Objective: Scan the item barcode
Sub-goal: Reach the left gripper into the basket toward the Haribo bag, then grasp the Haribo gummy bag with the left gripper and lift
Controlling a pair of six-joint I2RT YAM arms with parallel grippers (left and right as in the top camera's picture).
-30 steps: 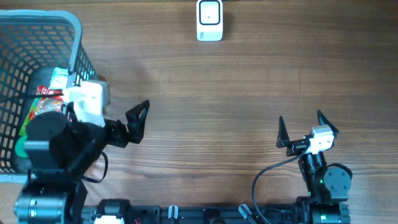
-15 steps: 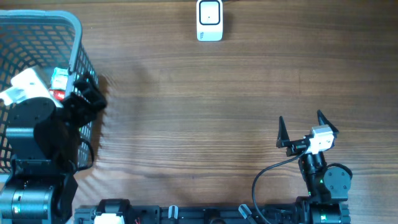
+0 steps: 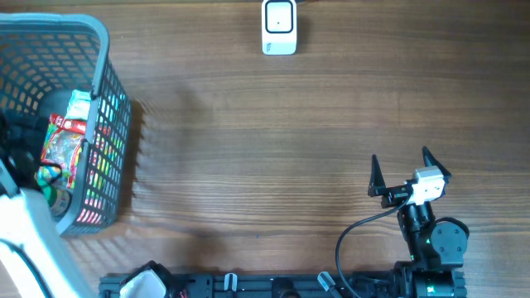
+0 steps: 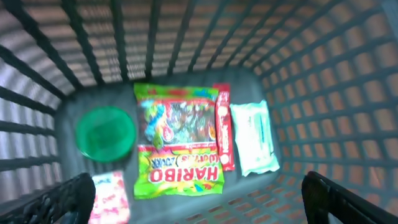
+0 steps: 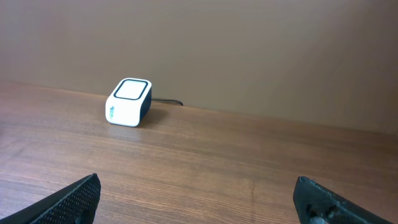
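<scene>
My left gripper should pinch the Haribo bag across its clear middle (image 3: 63, 151) (image 4: 180, 122) next. The bag's printed ends then stay uncovered to scan the barcode.
A grey mesh basket (image 3: 101, 40) stands at the table's left end. Inside it lie a green Haribo bag (image 4: 178, 142), a round green lid (image 4: 106, 132), a red stick pack (image 4: 223, 124), a white pack (image 4: 254, 137) and a pink packet (image 4: 111, 198). My left gripper (image 4: 199, 202) hangs open above them, looking down into the basket and touching nothing. The white barcode scanner (image 3: 279, 26) sits at the far middle of the table, also seen as a small box (image 5: 129, 102). My right gripper (image 3: 402, 170) rests open and empty at the near right.
The basket's walls (image 4: 348, 93) rise all round the items. The scanner's cable (image 5: 166, 101) runs off behind it. Bare wooden tabletop (image 3: 265, 157) lies between the basket and the right arm. My left arm (image 3: 25, 236) shows only at the left edge.
The left arm has swung left from the table beside the basket to above the basket's inside, jaws still open. The right arm has not moved.
</scene>
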